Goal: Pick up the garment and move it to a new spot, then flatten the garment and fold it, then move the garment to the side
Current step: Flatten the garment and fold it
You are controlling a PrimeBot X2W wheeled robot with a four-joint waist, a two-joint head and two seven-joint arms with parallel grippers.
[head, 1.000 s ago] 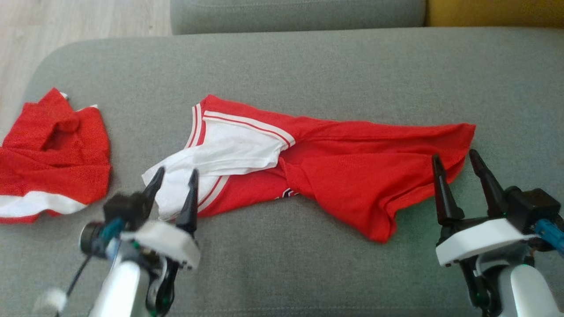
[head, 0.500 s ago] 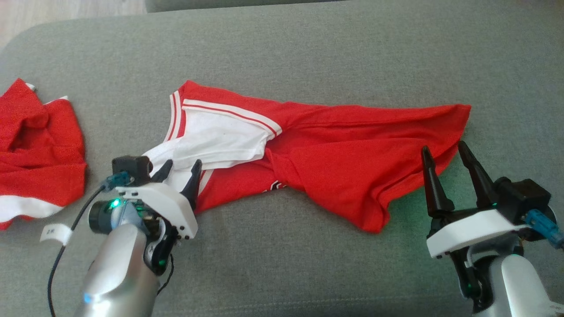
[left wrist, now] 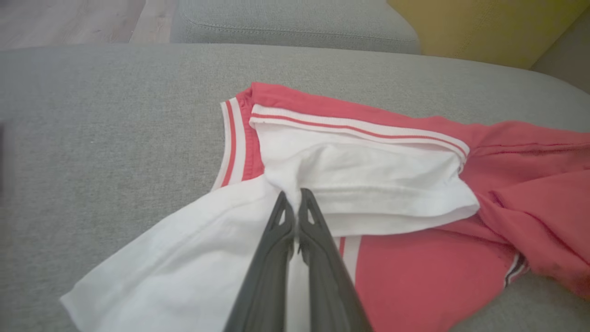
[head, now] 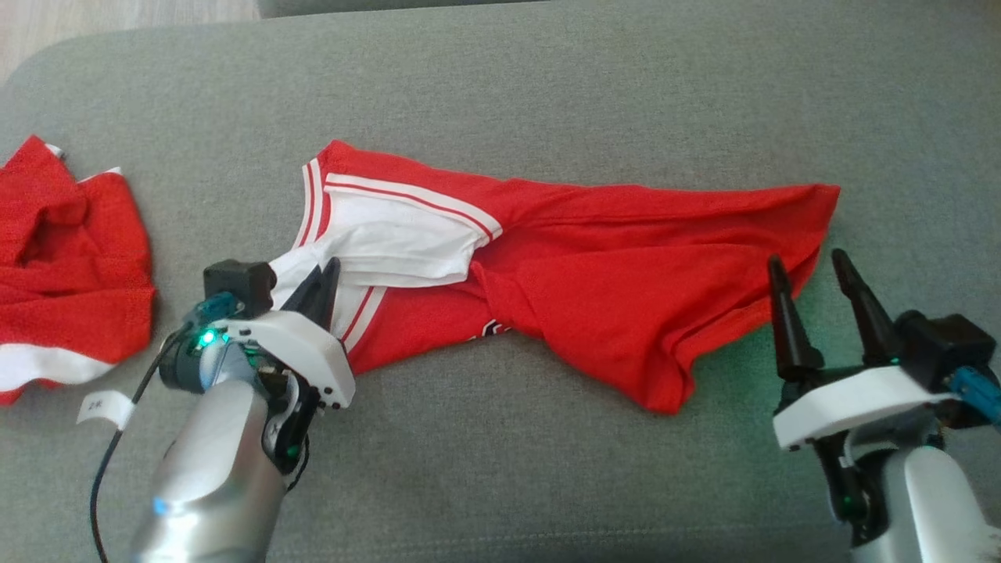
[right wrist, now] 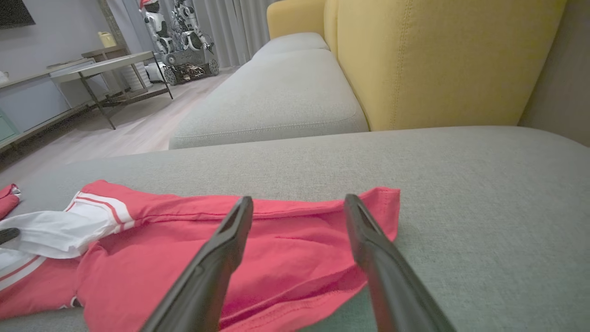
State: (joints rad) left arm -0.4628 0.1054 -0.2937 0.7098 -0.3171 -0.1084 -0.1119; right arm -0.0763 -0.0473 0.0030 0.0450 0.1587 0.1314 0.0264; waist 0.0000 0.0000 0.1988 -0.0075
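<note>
Next, the right gripper grabs the red garment point(head: 582, 281) by its bottom hem point(head: 737, 324), to get the garment flattened out for folding.
The garment point(head: 594, 266) is a red shirt with white sleeves and striped trim, lying crumpled across the grey sofa cushion point(head: 547, 78). My left gripper point(head: 327, 270) is at its left end, shut on a fold of the white sleeve point(left wrist: 368, 170), which bunches at the closed tips of my left gripper point(left wrist: 292, 198). My right gripper point(head: 807, 262) stands open just in front of the garment's red right end point(right wrist: 276, 240); between the spread fingers of the right gripper point(right wrist: 298, 203) there is nothing but the cloth lying below.
A second red and white garment point(head: 70, 258) lies heaped at the cushion's left edge. Wooden floor point(head: 78, 23) shows past the far left corner. A yellow backrest point(right wrist: 438, 55) rises beyond the cushion, and another grey seat point(right wrist: 276, 92) lies behind.
My left gripper reached forward onto the white sleeve and its fingers closed on the cloth. The head camera tilted down. My right gripper stays open in about the same place.
</note>
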